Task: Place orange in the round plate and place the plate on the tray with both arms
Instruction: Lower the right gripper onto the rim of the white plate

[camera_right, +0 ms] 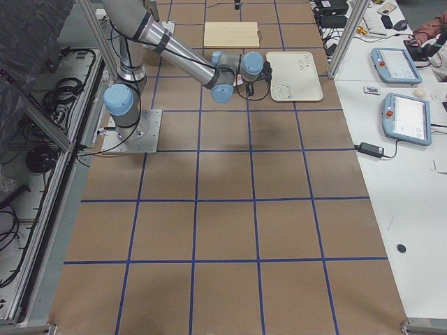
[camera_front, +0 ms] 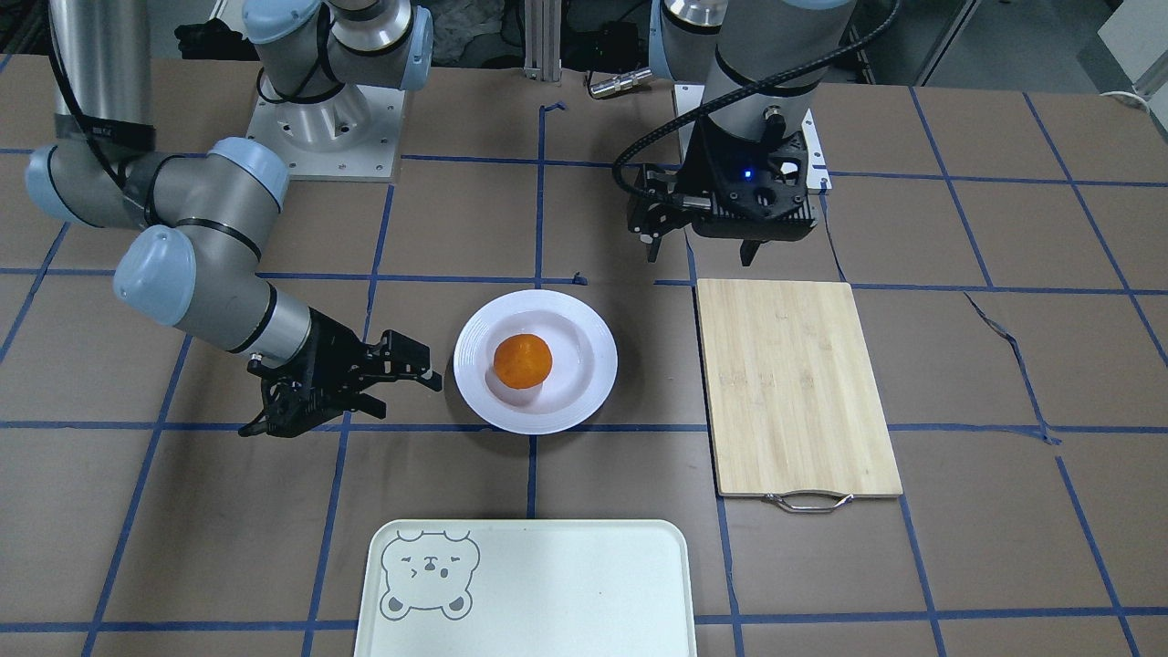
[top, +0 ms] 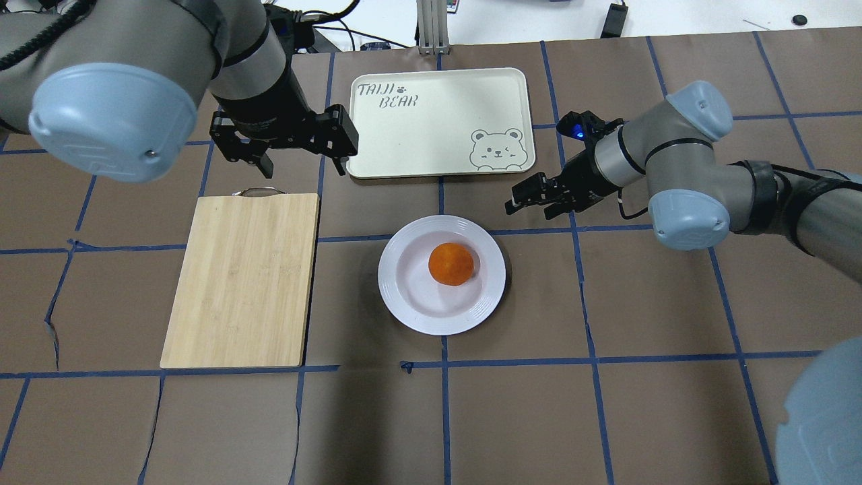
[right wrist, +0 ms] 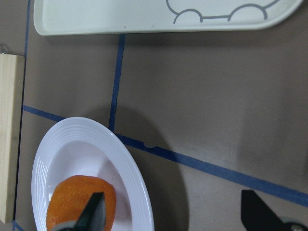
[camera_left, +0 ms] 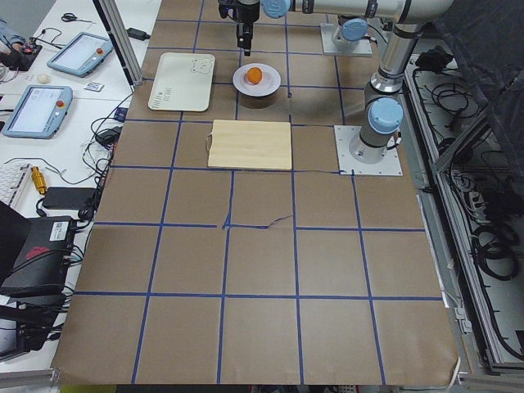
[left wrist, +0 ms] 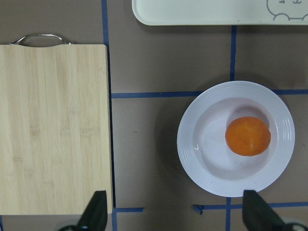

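My right gripper grabs the plate by its thin outer rim (camera_front: 466, 379) (right wrist: 138, 198) next, since the round plate spreads far wider than my open fingers.
The orange (camera_front: 523, 360) (top: 451, 263) lies in the sunken centre of the white round plate (camera_front: 474, 392) (top: 404, 303), which rests on the brown table. The cream tray (camera_front: 547, 593) (top: 438, 121) with its bear drawing lies bare, a short way beyond the plate from the robot. My right gripper (camera_front: 397, 388) (top: 532, 207) hangs open just off the plate's rim on the robot's right, touching nothing. In the right wrist view its fingertips (right wrist: 94, 214) frame the plate's edge, the left one overlapping the orange (right wrist: 79, 202). My left gripper (camera_front: 701, 255) (top: 304, 165) is open, held high.
A bamboo cutting board (camera_front: 794, 383) (top: 246, 276) with a metal handle lies on the robot's left of the plate. The left wrist view looks straight down on the board (left wrist: 53, 125), the plate (left wrist: 190, 159) and the tray's edge (left wrist: 216, 12).
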